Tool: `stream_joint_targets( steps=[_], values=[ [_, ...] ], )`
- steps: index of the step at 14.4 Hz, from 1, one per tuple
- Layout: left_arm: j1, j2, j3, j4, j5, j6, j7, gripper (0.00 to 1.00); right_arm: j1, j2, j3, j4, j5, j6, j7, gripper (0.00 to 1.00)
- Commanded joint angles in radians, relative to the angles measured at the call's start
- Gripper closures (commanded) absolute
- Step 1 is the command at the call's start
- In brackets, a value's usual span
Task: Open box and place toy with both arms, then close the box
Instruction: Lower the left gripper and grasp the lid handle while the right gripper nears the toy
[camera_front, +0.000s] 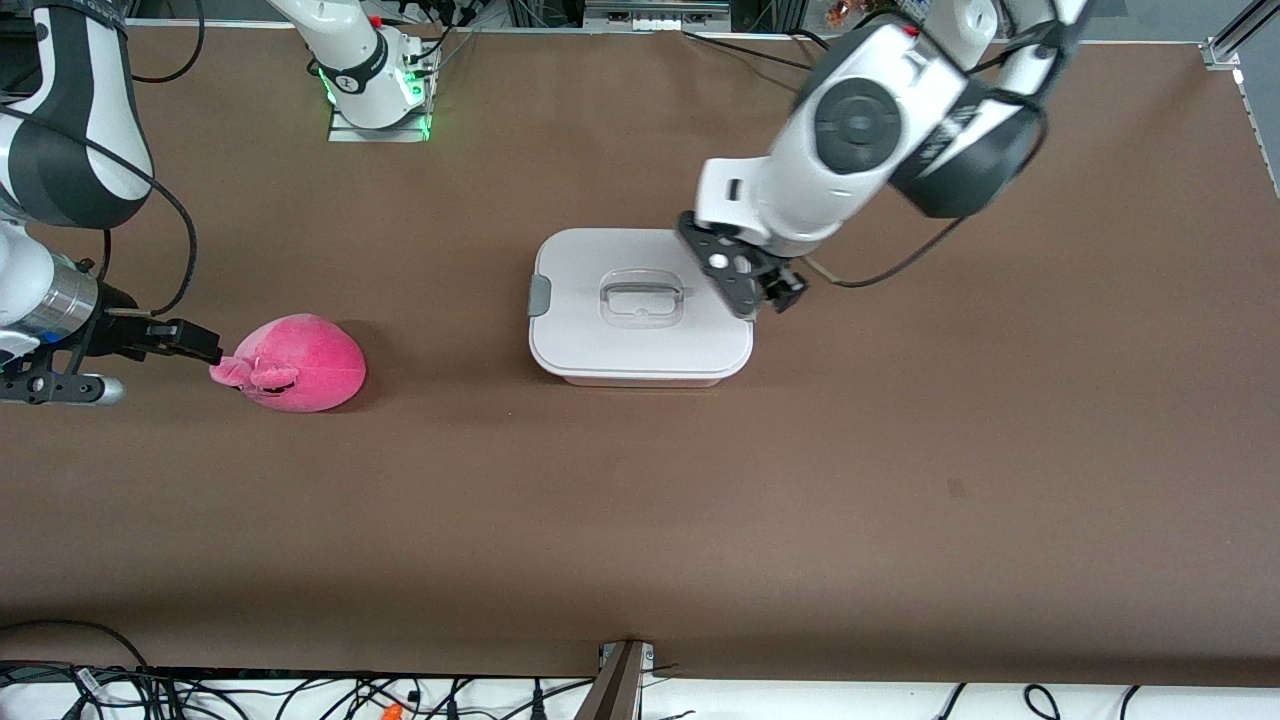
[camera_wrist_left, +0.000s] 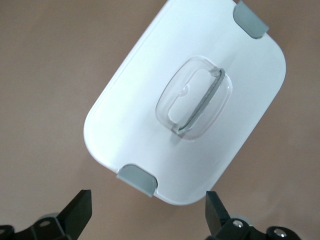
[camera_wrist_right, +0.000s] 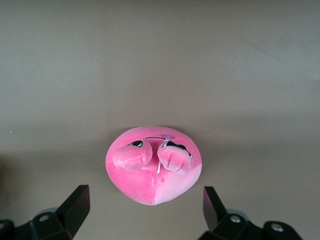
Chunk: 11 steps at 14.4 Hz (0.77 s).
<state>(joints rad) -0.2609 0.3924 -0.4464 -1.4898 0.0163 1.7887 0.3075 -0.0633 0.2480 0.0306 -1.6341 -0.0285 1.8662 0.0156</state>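
The box needs to be opened for the pink plush toy (camera_front: 298, 362), so my left gripper should next grab the white lid by its recessed handle (camera_front: 641, 297).
The box (camera_front: 640, 310) sits mid-table, closed: a white lid with a clear recessed handle (camera_front: 641, 297) and a grey clip (camera_front: 539, 297) at the end toward the right arm's end of the table. My left gripper (camera_front: 762, 294) is open and empty, well above the box's end toward the left arm. The left wrist view shows the lid (camera_wrist_left: 150, 100) and a grey clip (camera_wrist_left: 136, 178) just ahead of the open left gripper (camera_wrist_left: 149, 212). The pink plush toy (camera_front: 298, 362) lies on the table toward the right arm's end. My right gripper (camera_front: 170, 368) is open beside it, not touching. The right wrist view shows the toy (camera_wrist_right: 154, 167) just ahead of the gripper (camera_wrist_right: 145, 207).
The right arm's base (camera_front: 378, 95) with a green light stands at the table's back edge. Cables and a metal bracket (camera_front: 625, 680) run along the table's edge nearest the front camera. The brown tabletop (camera_front: 900, 480) is bare elsewhere.
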Motion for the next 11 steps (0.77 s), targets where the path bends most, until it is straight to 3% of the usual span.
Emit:
stream_joint_targets(
  steps=[1, 3, 6, 11],
  values=[
    [-0.070, 0.063, 0.002, 0.043, 0.096, 0.038, 0.082, 0.00, -0.004, -0.026, 0.003, -0.029, -0.011, 0.004, -0.003, 0.00],
    [-0.128, 0.078, 0.006, 0.034, 0.109, 0.113, 0.128, 0.00, -0.004, -0.024, 0.003, -0.029, -0.011, 0.008, -0.003, 0.00],
    [-0.190, 0.115, 0.005, 0.028, 0.226, 0.144, 0.142, 0.00, -0.004, -0.023, 0.003, -0.029, -0.011, 0.010, -0.003, 0.00],
    [-0.213, 0.181, 0.006, 0.019, 0.312, 0.215, 0.140, 0.00, -0.004, -0.019, 0.003, -0.030, -0.011, 0.010, -0.002, 0.00]
  ],
)
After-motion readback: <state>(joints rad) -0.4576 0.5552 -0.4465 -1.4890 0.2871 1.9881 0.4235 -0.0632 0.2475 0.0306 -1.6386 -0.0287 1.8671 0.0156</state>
